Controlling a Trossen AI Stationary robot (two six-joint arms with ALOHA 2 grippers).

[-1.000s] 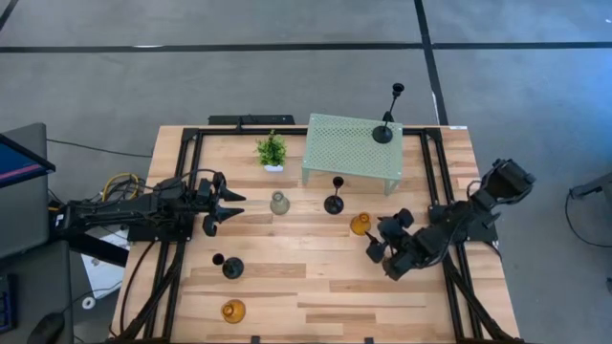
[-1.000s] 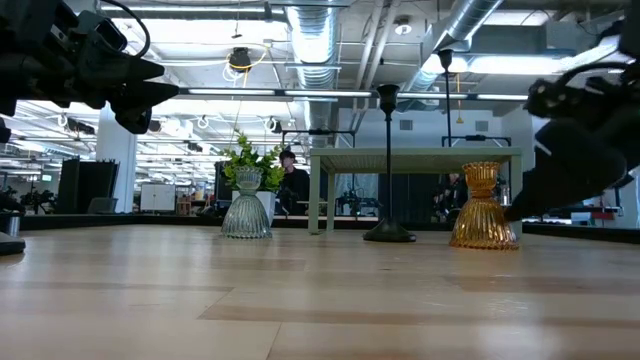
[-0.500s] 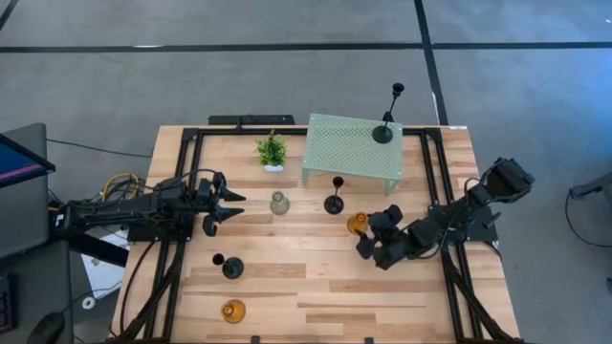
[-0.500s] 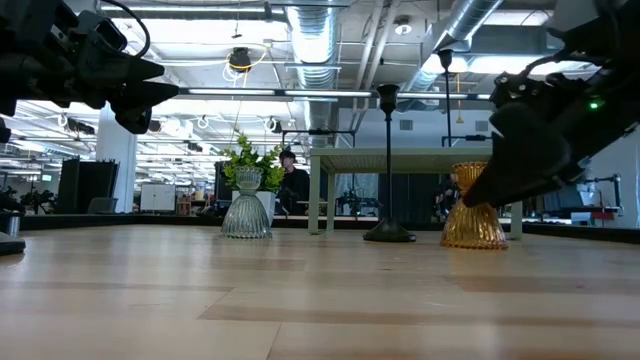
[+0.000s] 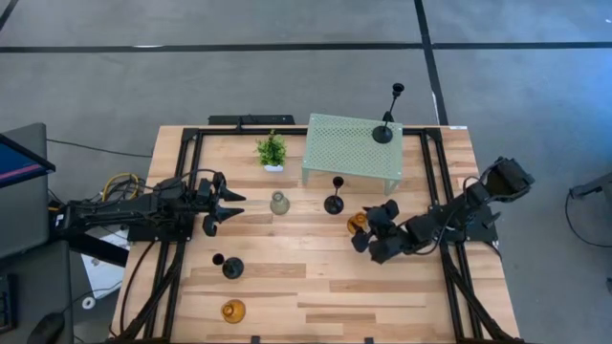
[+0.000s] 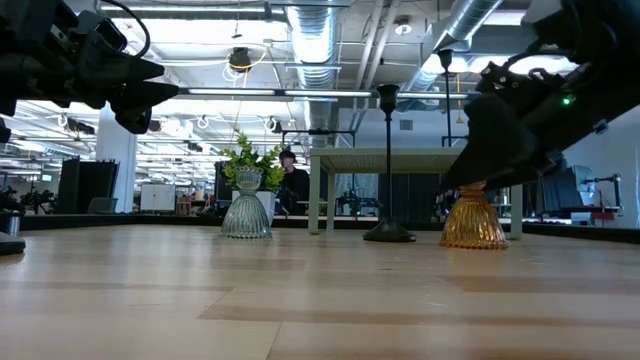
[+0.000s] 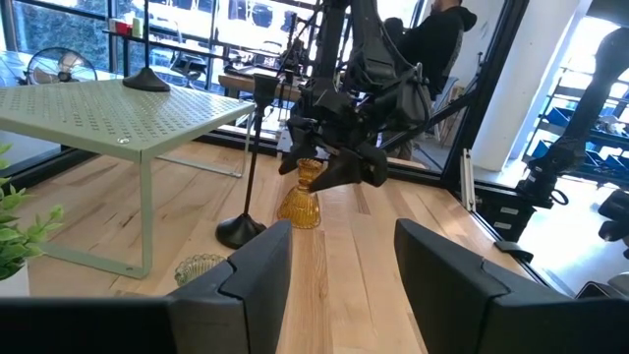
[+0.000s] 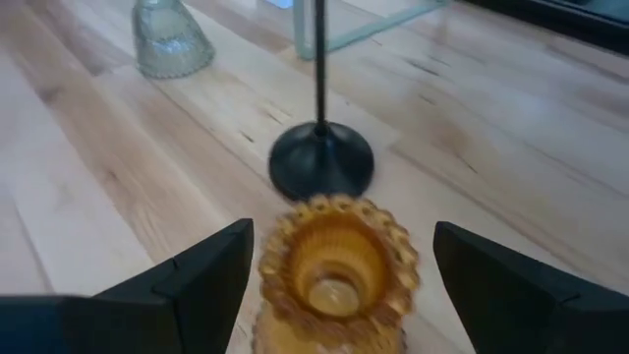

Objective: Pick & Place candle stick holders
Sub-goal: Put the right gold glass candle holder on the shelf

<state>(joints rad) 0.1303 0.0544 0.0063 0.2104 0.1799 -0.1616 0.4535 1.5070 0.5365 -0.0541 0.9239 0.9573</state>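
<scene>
I should close my right gripper on the amber holder now, because both fingertips are beside the amber holder's beaded rim (image 5: 357, 223) (image 8: 337, 258). Closing now would hold the holder.
An amber glass holder (image 5: 357, 224) stands upright on its base at the table's middle right; it also shows in the right wrist view (image 8: 337, 258) and the low view (image 6: 472, 215). My right gripper (image 5: 366, 228) is open, and its two fingers stand on either side of the holder's top with gaps showing. A black holder (image 5: 334, 203) stands just beyond it. A clear-grey holder (image 5: 279, 203), another black holder (image 5: 232, 268) and a second amber holder (image 5: 233, 311) stand on the table. A third black holder (image 5: 383, 132) stands on the mesh stand. My left gripper (image 5: 226, 206) waits open at the left.
The pale green mesh stand (image 5: 350, 148) stands at the far middle, with a small potted plant (image 5: 272, 151) to its left. Black frame rails (image 5: 435, 191) run along both table sides. Bare wood lies at the near right.
My right gripper has gone toward the table's left edge, up to the amber holder, and its open fingers now stand on either side of the holder's top. My left arm has kept still.
</scene>
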